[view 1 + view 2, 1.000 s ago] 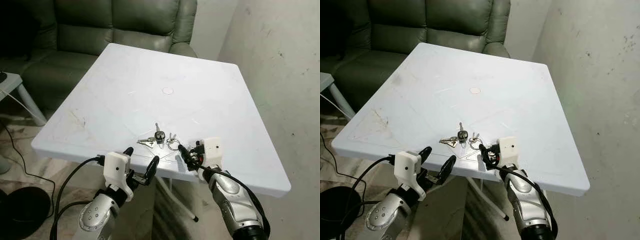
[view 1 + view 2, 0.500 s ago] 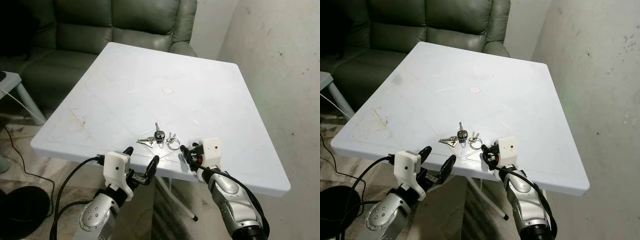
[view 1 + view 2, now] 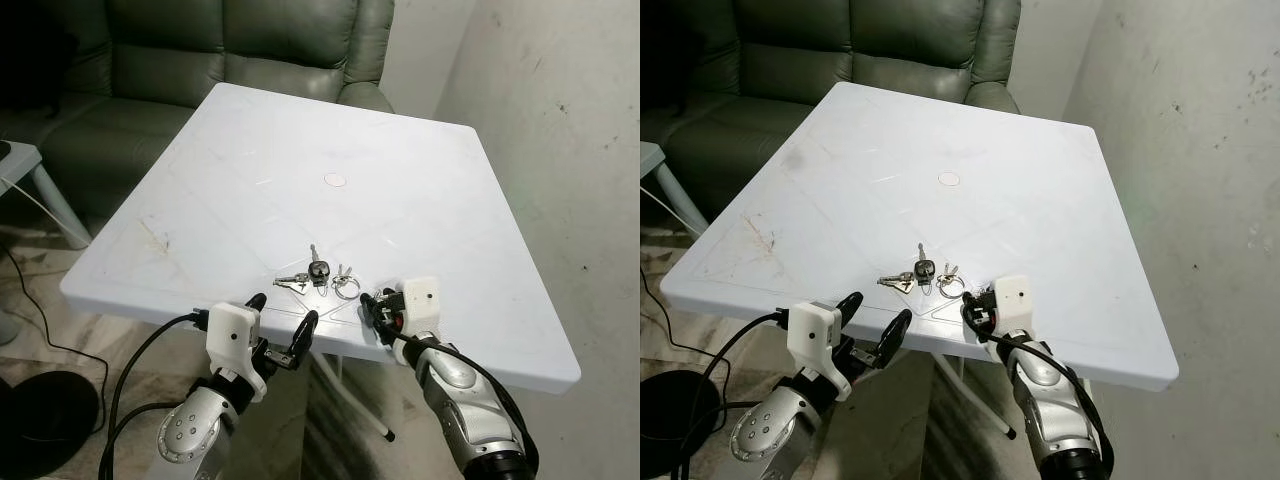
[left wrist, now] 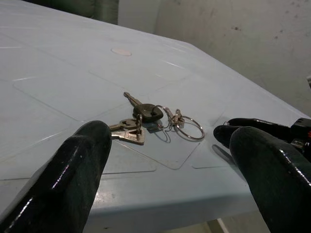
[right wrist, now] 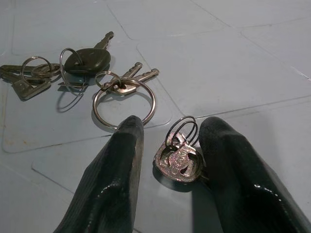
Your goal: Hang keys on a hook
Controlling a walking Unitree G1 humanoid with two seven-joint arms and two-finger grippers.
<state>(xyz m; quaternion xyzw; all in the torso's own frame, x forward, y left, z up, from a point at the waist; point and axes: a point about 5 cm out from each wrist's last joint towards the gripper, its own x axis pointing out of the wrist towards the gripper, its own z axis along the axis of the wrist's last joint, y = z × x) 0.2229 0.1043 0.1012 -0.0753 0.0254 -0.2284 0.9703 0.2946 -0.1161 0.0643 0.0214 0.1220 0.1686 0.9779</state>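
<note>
My right gripper grabs the keys [image 5: 179, 158] by their thin silver key ring [image 5: 187, 124] next, to hang the keys on a hook.
A bunch of keys [image 3: 318, 274] lies on the white table [image 3: 250, 150] near its front edge: a black-headed key, small silver keys and a large ring [image 5: 124, 102]. My right gripper [image 3: 372, 304] rests low on the table just right of the ring, open, its fingers either side of a small metal charm [image 5: 179, 158] on its own little ring. I cannot tell whether the charm is joined to the bunch. My left gripper [image 3: 283, 310] hovers open at the table's front edge, with the keys [image 4: 146, 115] ahead of it.
A green sofa [image 3: 230, 50] stands behind the table and a bare wall [image 3: 560, 120] runs along the right. A round cap [image 3: 335, 180] marks the table's middle. On the floor at left are a cable [image 3: 40, 320], a black disc [image 3: 40, 420] and a white stand [image 3: 30, 175].
My right gripper has shifted a little beside the key ring. The keys and my left gripper stay where they were.
</note>
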